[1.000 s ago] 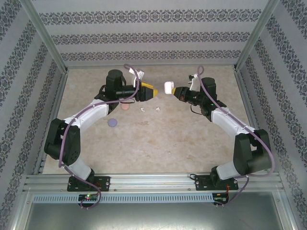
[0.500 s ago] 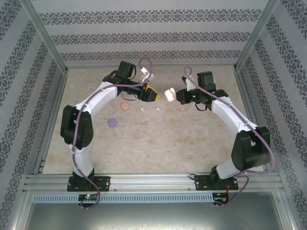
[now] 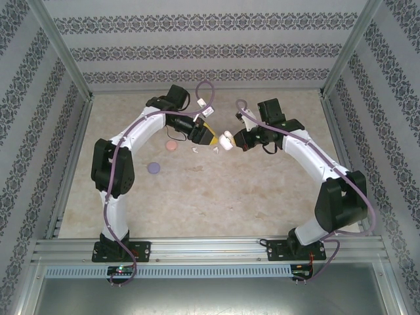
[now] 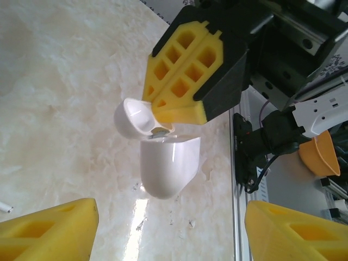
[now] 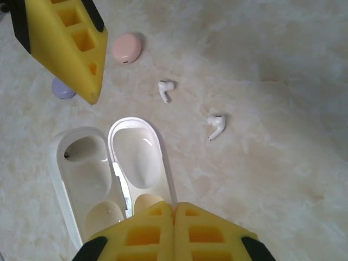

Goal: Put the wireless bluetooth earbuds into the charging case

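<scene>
I need to grip the charging case (image 3: 227, 139) next with my left gripper, by the outside of its deeper half. Its lid and hollows then stay open for putting in earbuds.
My right gripper (image 5: 174, 206) is shut on the rim of an open white charging case (image 5: 136, 157), and both of the case's hollow halves face the right wrist camera. The case (image 3: 227, 139) hangs above the table's middle, at the tip of the right gripper (image 3: 235, 140). Two white earbuds (image 5: 165, 89) (image 5: 216, 125) lie loose on the marble below; from above they are the earbuds (image 3: 195, 149) (image 3: 215, 151) just under both grippers. My left gripper (image 4: 171, 234) is open with nothing between its yellow fingers (image 4: 49, 228), and faces the hanging case (image 4: 166, 168) from close by. From overhead the left gripper (image 3: 209, 136) almost meets the case.
A pink pebble-like case (image 3: 172, 146) and a purple one (image 3: 154, 168) lie shut on the table left of the earbuds. Patterned walls and a metal frame (image 3: 72, 131) enclose the table. Bare marble stretches toward the near edge.
Both arms have swung inward and lower. The right gripper carried the white case left, the left gripper moved right, and the two now nearly meet above the white earbuds.
</scene>
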